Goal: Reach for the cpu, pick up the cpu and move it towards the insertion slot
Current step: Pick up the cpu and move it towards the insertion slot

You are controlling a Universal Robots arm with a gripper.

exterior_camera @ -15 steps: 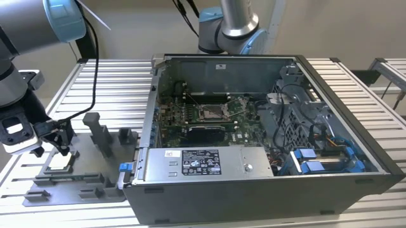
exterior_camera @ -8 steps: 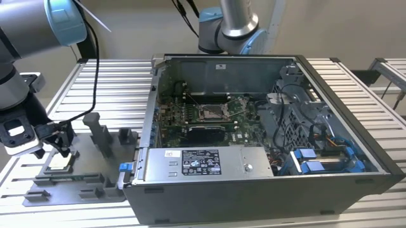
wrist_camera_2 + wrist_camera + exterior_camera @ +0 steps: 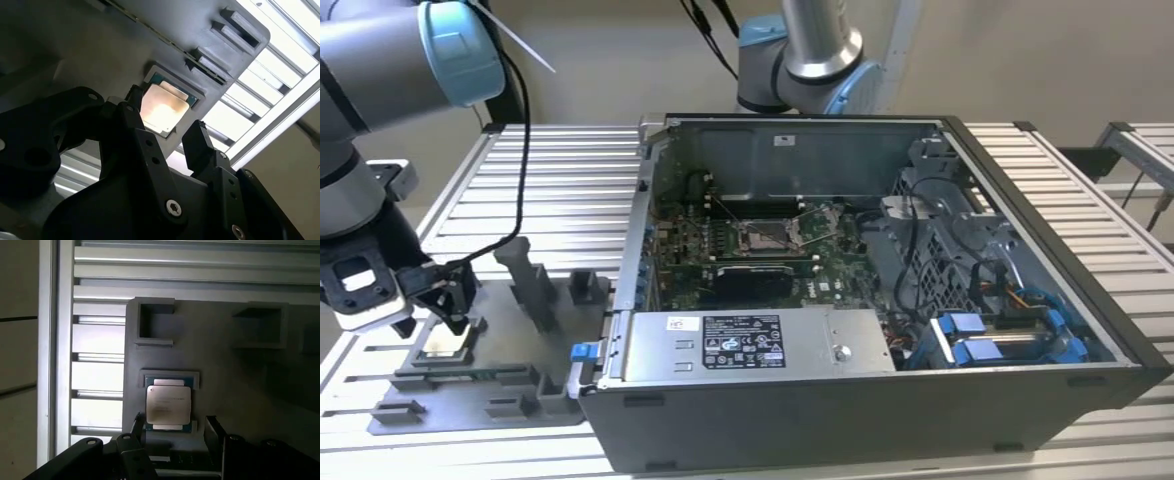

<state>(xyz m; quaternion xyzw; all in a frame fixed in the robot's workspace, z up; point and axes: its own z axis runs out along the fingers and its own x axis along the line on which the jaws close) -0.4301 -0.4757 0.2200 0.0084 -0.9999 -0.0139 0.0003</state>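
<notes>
I should grab the cpu (image 3: pixel 444 343) with my gripper next, by its open side edges between the brackets, because the fixture's raised brackets wrap around both its ends.
The cpu (image 3: pixel 444 343) is a small pale silver square lying flat in a pocket of the grey fixture plate (image 3: pixel 507 400), at the exterior view's left. My gripper (image 3: pixel 434 322) hangs just above it, open, with one dark finger on either side of the chip and nothing held. Both wrist views show the cpu (image 3: pixel 160 112) (image 3: pixel 168 406) between the two fingertips of the gripper (image 3: pixel 165 117) (image 3: pixel 174 421), apart from them. The insertion slot (image 3: pixel 767 235) is the silver-framed socket on the green motherboard inside the open computer case.
The open computer case (image 3: pixel 1041 300) stands to the exterior view's right of the fixture plate, with a power supply (image 3: pixel 747 345) along its near side. Upright grey fixture blocks (image 3: pixel 534 280) rise between my gripper and the case. A second robot arm (image 3: pixel 807 55) stands behind the case.
</notes>
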